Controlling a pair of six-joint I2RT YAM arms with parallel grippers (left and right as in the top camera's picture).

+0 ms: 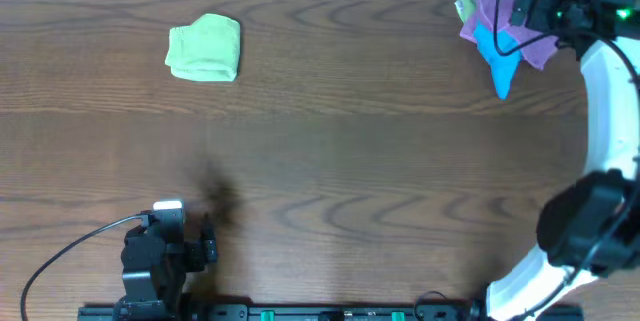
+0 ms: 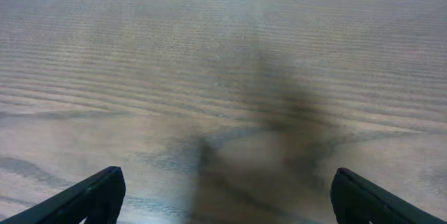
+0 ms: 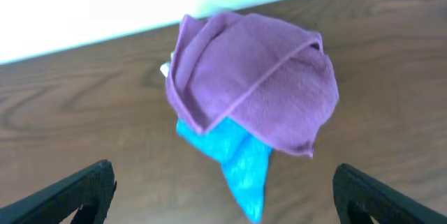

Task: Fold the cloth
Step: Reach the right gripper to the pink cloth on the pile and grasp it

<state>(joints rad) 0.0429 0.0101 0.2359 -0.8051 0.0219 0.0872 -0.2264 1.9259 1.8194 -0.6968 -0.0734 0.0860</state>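
Observation:
I need to spread the lilac cloth for folding, so next I should pick up only the lilac cloth [image 1: 495,6] by its near edge [image 1: 534,58] with my right gripper. The blue cloth should stay where it is.
The lilac cloth [image 1: 495,6] lies crumpled at the table's far right corner, on top of a bright blue cloth [image 1: 500,61]. In the right wrist view the lilac cloth [image 3: 255,84] is bunched, with the blue cloth [image 3: 237,161] sticking out below it. My right gripper [image 3: 223,189] is open and empty, above the pile; in the overhead view the right gripper [image 1: 535,11] partly covers the cloth. My left gripper [image 2: 223,196] is open and empty over bare wood at the near left; it also shows in the overhead view [image 1: 185,231].
A light green folded cloth [image 1: 206,49] lies at the far left. A bit of green [image 1: 464,6] peeks from under the pile's left edge. The table's far edge [image 3: 105,32] runs just behind the pile.

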